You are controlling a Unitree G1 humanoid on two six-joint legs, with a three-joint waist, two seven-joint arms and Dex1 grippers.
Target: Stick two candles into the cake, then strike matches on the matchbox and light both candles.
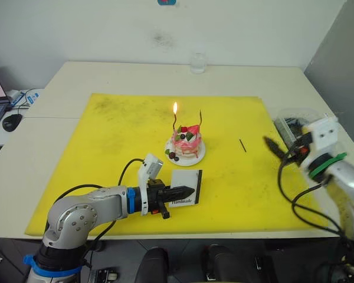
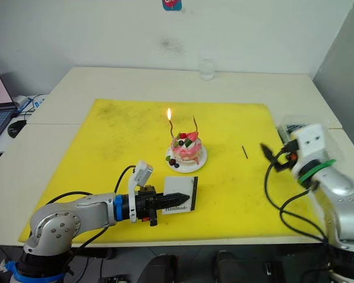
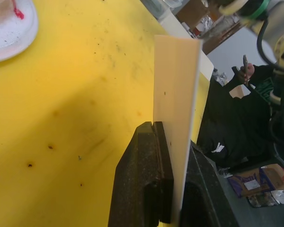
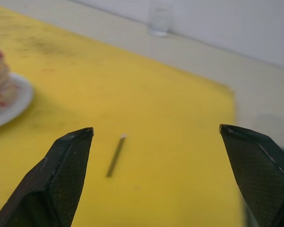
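My right gripper grips the match by its dark stick next, so the match's pale head stays free to strike on the matchbox.
The pink-and-white cake sits on its white plate mid-mat. Two thin wavy candles stand in it: the left candle burns with a small flame, the right candle shows no flame. My left gripper is shut on the white matchbox, which stands on its edge just in front of the cake; the left wrist view shows the box pinched between the fingers. One match lies on the mat right of the cake. My right gripper hovers open and empty to the right of that match.
A yellow mat covers the table's middle. A clear glass stands at the back edge. A clear container sits at the mat's right edge beside my right arm. A laptop and mouse lie far left.
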